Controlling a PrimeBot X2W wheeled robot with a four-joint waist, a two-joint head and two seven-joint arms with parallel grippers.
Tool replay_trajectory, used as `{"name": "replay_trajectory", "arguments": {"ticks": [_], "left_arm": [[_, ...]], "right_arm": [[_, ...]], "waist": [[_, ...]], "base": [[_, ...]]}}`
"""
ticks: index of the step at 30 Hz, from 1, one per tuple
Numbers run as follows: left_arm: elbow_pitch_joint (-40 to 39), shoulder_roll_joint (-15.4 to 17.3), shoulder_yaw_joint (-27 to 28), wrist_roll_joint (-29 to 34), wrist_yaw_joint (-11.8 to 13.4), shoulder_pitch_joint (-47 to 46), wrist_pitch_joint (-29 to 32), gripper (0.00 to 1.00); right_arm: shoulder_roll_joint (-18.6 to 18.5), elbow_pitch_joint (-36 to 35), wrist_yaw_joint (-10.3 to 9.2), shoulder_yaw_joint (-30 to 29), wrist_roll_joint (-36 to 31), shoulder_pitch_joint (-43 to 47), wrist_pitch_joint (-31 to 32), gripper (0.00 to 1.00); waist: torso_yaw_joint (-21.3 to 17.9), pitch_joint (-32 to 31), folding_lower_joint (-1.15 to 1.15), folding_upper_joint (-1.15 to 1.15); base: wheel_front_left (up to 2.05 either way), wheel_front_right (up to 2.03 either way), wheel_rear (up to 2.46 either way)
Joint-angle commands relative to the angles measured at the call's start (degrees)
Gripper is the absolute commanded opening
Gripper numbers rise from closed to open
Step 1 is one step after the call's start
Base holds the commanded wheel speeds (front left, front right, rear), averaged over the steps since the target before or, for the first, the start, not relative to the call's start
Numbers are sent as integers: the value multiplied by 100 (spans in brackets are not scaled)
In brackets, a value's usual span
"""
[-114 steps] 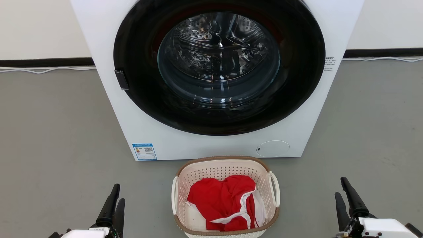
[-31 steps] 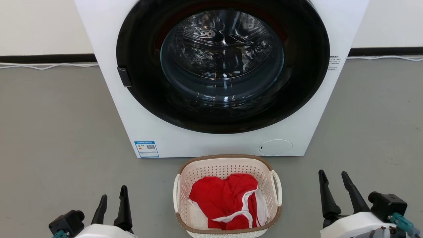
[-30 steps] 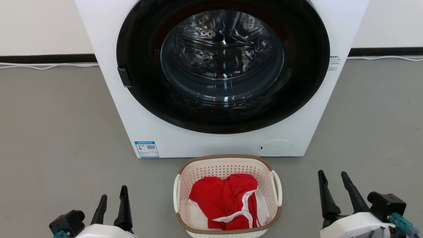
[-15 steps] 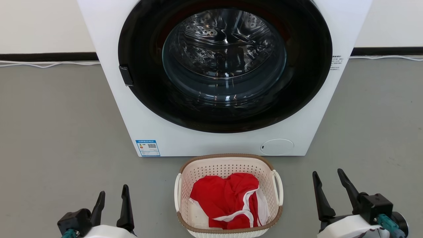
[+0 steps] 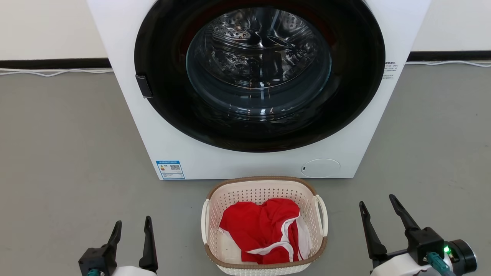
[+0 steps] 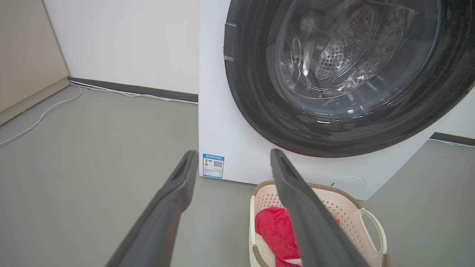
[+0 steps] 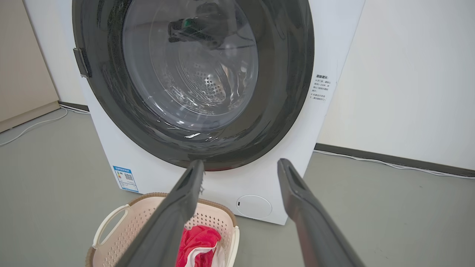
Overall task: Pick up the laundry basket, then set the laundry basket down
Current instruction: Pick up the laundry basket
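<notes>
The loose red garment (image 5: 262,225) inside could spill if the laundry basket tipped, so my left gripper will next grab its white loop handle (image 5: 205,222) to pick the basket up.
The laundry basket (image 5: 264,188) is cream-white and perforated with a brown rim, and it sits on the grey floor right before the washing machine. A red and white garment (image 5: 261,230) lies in it. White loop handles stick out on its left (image 5: 204,222) and right (image 5: 322,214) sides. My left gripper (image 5: 132,225) stands open at the lower left, well apart from the basket. Open too, my right gripper (image 5: 378,203) is at the lower right, a gap away from the right handle. The basket (image 6: 349,207) shows in the left wrist view behind the open fingers, and the basket (image 7: 122,222) shows low in the right wrist view.
A white front-loading washing machine (image 5: 191,161) with a shut dark round door (image 5: 259,73) stands right behind the basket. White cables (image 5: 53,71) run along the dark skirting at the wall. Grey floor (image 5: 69,153) spreads to both sides.
Both grippers have turned at the wrist and shifted slightly inward toward the basket. The picture has shifted a little as the camera moved. The basket rests where it was.
</notes>
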Motion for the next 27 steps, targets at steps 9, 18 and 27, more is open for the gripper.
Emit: {"name": "replay_trajectory", "arguments": {"ticks": [9,18,27], "left_arm": [[-182,59,115,308,70,-125,-117,100],[-112,59,80,220,59,-257,-117,100],[459,59,-194,-110,-14,-985,-117,100]], "right_arm": [[-70,-135,1,73,-334,-149,-136,100],[-70,-128,1,-5,-331,-273,-136,100],[-70,347,1,-331,-365,-936,-136,100]], "waist": [[-2,57,0,0],[9,341,0,0],[40,1329,0,0]], "base": [[0,0,0],[0,0,0],[0,0,0]]}}
